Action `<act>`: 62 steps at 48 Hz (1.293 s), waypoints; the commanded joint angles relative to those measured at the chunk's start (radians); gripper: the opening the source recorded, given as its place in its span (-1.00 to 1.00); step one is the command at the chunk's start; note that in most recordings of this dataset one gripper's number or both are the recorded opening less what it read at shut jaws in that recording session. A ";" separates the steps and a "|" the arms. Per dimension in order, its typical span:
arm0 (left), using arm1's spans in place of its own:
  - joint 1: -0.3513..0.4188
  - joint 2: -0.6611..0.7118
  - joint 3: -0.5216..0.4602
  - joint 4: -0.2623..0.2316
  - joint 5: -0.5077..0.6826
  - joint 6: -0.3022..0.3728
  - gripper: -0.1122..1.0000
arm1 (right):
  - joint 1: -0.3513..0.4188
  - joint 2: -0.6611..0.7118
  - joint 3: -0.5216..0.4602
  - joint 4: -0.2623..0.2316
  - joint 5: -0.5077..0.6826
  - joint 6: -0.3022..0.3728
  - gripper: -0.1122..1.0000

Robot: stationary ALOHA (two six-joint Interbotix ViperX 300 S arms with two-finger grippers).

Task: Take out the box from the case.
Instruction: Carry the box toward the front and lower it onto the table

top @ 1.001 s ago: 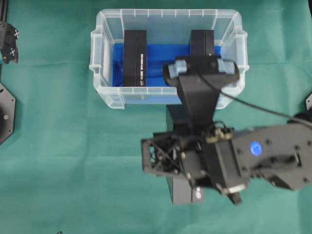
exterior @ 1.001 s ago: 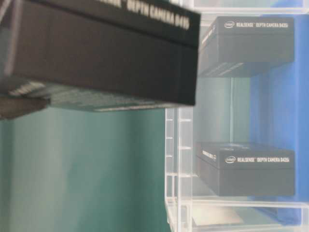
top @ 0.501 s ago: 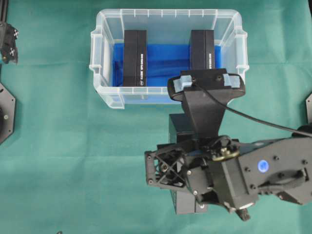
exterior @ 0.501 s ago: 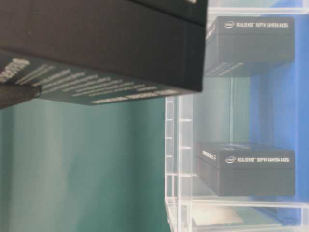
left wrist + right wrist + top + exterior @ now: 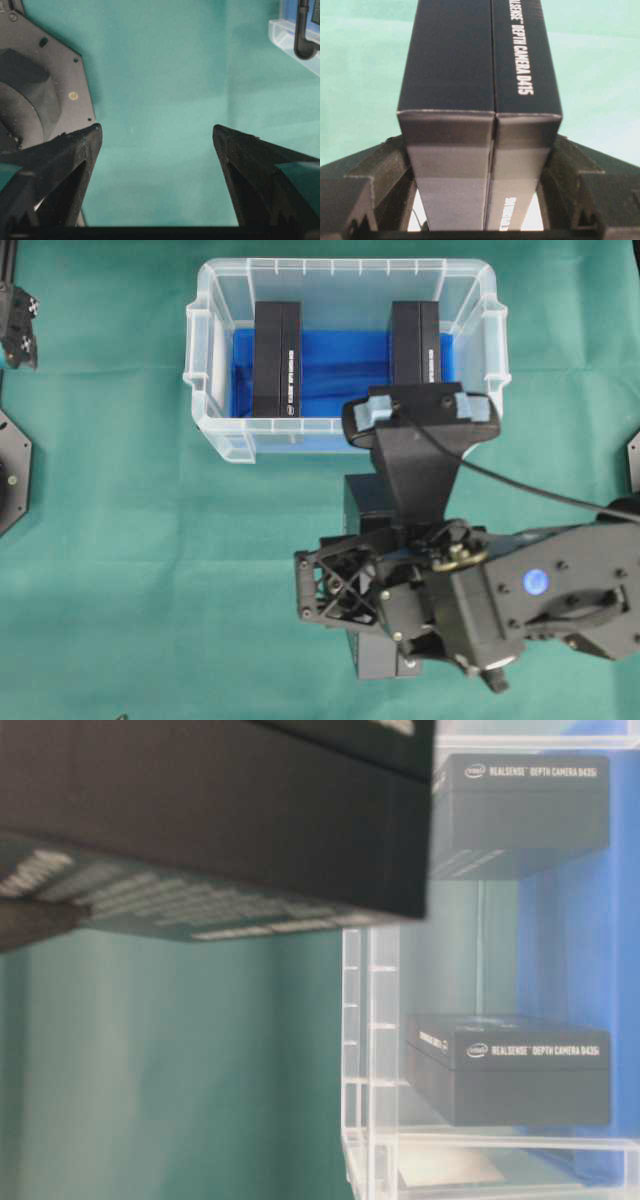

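The black box hangs above the green cloth in the right wrist view, so it goes down in my right gripper before its release.
The case (image 5: 340,265) is a clear plastic bin with a blue lining, standing at the back of the green table. Two black boxes stand inside it, one on the left (image 5: 276,358) and one on the right (image 5: 415,340). A third black box (image 5: 365,510) is outside the case, just in front of its near wall. My right gripper (image 5: 479,150) is shut on that box (image 5: 480,60), one finger on each long side. I cannot tell whether the box touches the cloth. My left gripper (image 5: 156,132) is open and holds nothing, over bare cloth at the far left.
The right arm and its wrist camera (image 5: 420,410) hide most of the held box from above. In the table-level view, the held box (image 5: 200,810) fills the upper left in front of the case wall (image 5: 365,1050). A black arm base (image 5: 35,90) lies beside the left gripper.
My right gripper has carried the box a little further from the case toward the table's front, mostly in the first half second. The left gripper has not moved.
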 commanded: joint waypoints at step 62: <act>-0.015 -0.003 -0.009 -0.002 -0.002 -0.028 0.83 | -0.058 -0.009 0.509 0.087 -0.583 0.025 0.40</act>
